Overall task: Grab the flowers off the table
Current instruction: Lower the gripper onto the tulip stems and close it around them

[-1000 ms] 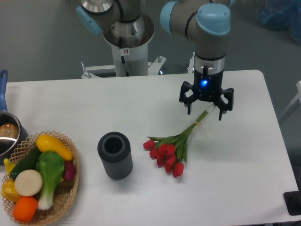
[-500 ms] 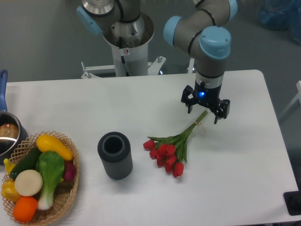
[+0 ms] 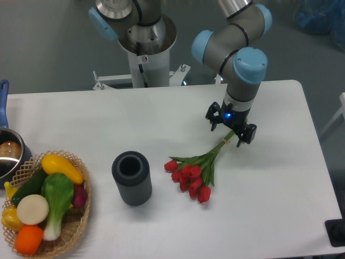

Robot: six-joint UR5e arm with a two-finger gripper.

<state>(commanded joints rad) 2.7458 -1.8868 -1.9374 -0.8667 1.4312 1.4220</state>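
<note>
My gripper will next grab the red tulips (image 3: pixel 192 177) by their thin green stems to pick them up.
The flowers (image 3: pixel 194 172) lie on the white table (image 3: pixel 280 178), right of centre: several red tulip buds with green leaves, and thin tied stems running up and right. My gripper (image 3: pixel 230 131) is open and points down over the upper end of the stems. One finger stands on each side of the stem tips. I cannot tell whether the fingers touch the table or the stems.
A dark ribbed cylindrical vase (image 3: pixel 131 177) stands left of the flowers. A wicker basket (image 3: pixel 81 216) with toy vegetables sits at the front left. A pot with a blue handle (image 3: pixel 6 154) is at the left edge. The robot base (image 3: pixel 145 46) stands behind the table.
The gripper has come down toward the stem ends and turned about its vertical axis, so its fingers now straddle the stems. The flowers have not moved.
</note>
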